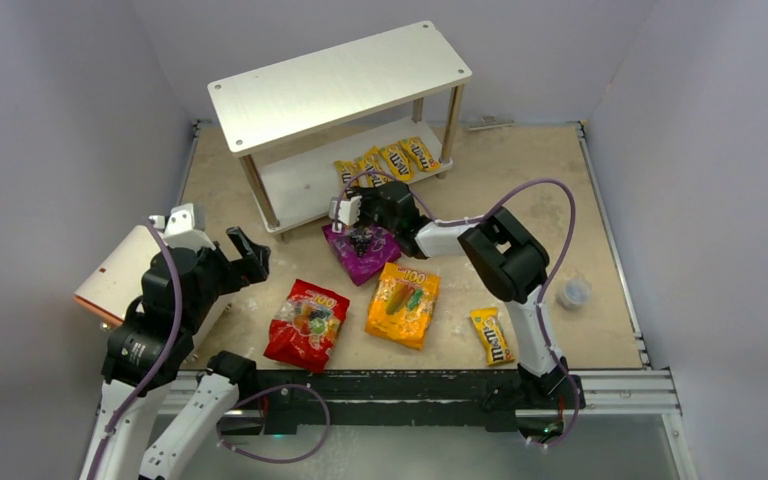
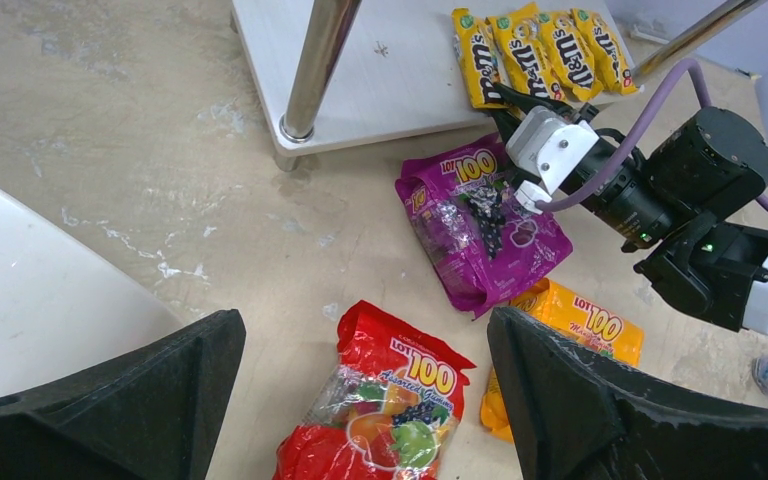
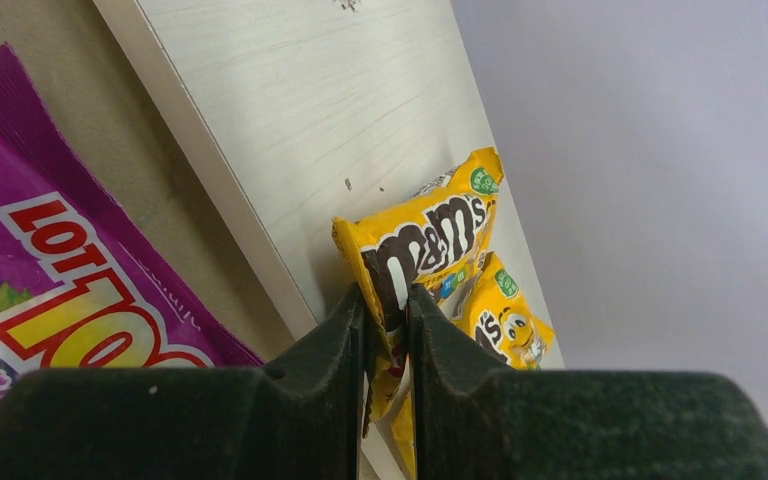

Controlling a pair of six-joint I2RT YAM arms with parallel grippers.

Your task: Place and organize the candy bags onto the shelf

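The packet's far end lies on the flat lower board beside the next packet, so now it is time to open my right gripper. The packet would settle there.
The shelf (image 1: 340, 75) stands at the back; its lower board (image 2: 400, 80) bears a row of yellow M&M's packets (image 1: 395, 160). My right gripper (image 3: 387, 305) is shut on the near end of the leftmost packet (image 3: 425, 235) at the board's front edge, also seen in the top view (image 1: 348, 192). The purple bag (image 1: 363, 250) lies just under that arm. The orange bag (image 1: 403, 303) and red bag (image 1: 307, 322) lie nearer. One more M&M's packet (image 1: 492, 335) lies at the front right. My left gripper (image 2: 360, 350) is open and empty above the red bag (image 2: 390, 400).
A white box with an orange edge (image 1: 120, 270) sits at the left, beside my left arm. A small clear cup (image 1: 573, 292) stands at the right. Grey walls close in the table on three sides. The shelf's metal leg (image 2: 310, 70) stands near the purple bag.
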